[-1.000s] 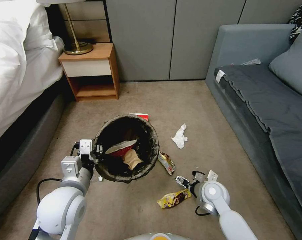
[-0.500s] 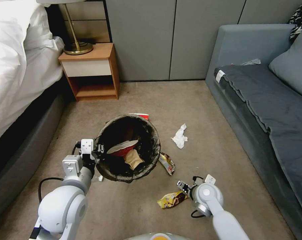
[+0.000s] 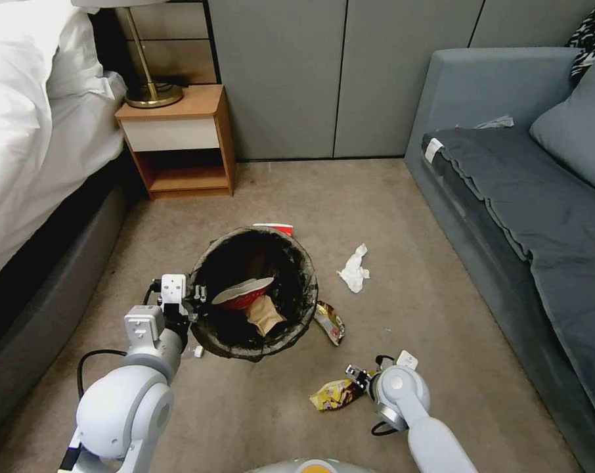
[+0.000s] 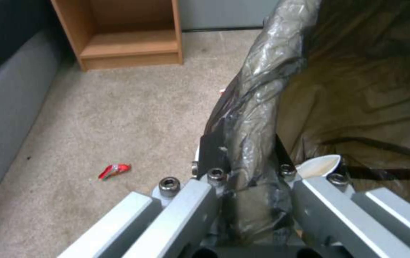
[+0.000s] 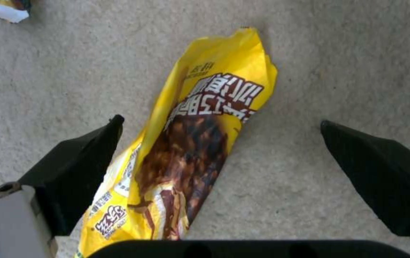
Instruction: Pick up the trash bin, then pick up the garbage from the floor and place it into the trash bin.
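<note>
I will next pick up the yellow snack wrapper with my right gripper by its crumpled middle [image 3: 335, 394], then drop it into the trash bin.
The trash bin [image 3: 291, 309], lined with a dark bag, stands in the middle of the floor [image 3: 376, 210]. It holds a red-and-white bowl [image 3: 243, 292] and a tan paper bag [image 3: 263, 316]. My left gripper [image 3: 196, 301] is shut on the bin's near-left rim [image 4: 255, 118], with the bag pinched between its fingers [image 4: 205, 186]. My right gripper [image 3: 356, 376] hangs open low over a yellow snack wrapper [image 3: 333, 394]. In the right wrist view the yellow wrapper [image 5: 200, 143] lies between the spread black fingertips [image 5: 75, 165].
More garbage lies around the bin: a crumpled white tissue [image 3: 354, 269], a colourful wrapper [image 3: 328, 322], a red-and-white carton [image 3: 274, 228] behind the bin and a small red scrap [image 4: 114, 170]. A bed [image 3: 28, 131], a nightstand [image 3: 179, 141] and a grey sofa [image 3: 527, 184] border the carpet.
My right gripper has come down toward the yellow wrapper. The left gripper and bin have shifted very slightly to the right.
</note>
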